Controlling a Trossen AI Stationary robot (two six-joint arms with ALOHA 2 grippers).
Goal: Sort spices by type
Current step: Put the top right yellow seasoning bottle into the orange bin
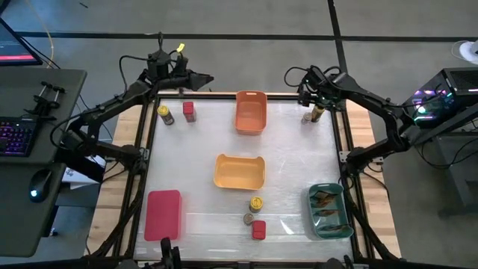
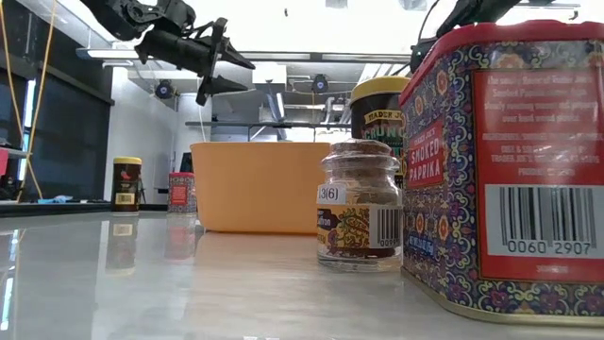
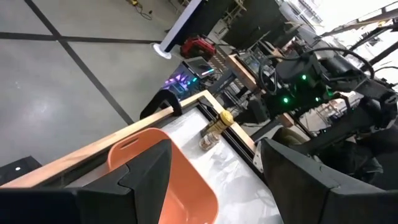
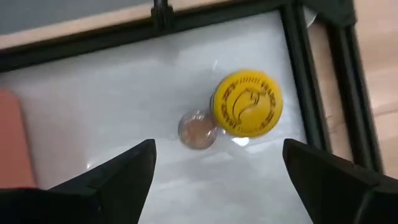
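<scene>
I will next grab the yellow-lidded jar by its body, below the lid (image 1: 320,108), with my right gripper. Then I will sort the jar into the orange bin (image 1: 251,112) with my right gripper.
Two yellow-lidded jars stand apart on the table, one (image 1: 165,114) next to a red tin (image 1: 189,111) at the far left, one (image 1: 256,203) near the front with a short grey-brown jar (image 1: 249,219) and a red tin (image 1: 258,229). A third yellow-lidded jar (image 4: 247,102) and a grey-brown jar (image 4: 198,129) stand at the far right corner. My right gripper (image 4: 217,168) hovers open above that pair, touching neither. My left gripper (image 1: 198,77) hangs open in the air over the far edge, left of the orange bin (image 1: 251,112). Brownish packets (image 1: 328,209) lie in the teal bin (image 1: 311,211).
The yellow bin (image 1: 240,171) sits mid-table and the red bin (image 1: 163,214) at the near left. A black frame rail (image 4: 311,93) runs close beside the far right jars. Bare table lies between the bins. A desk with a keyboard (image 1: 19,137) stands off to the left.
</scene>
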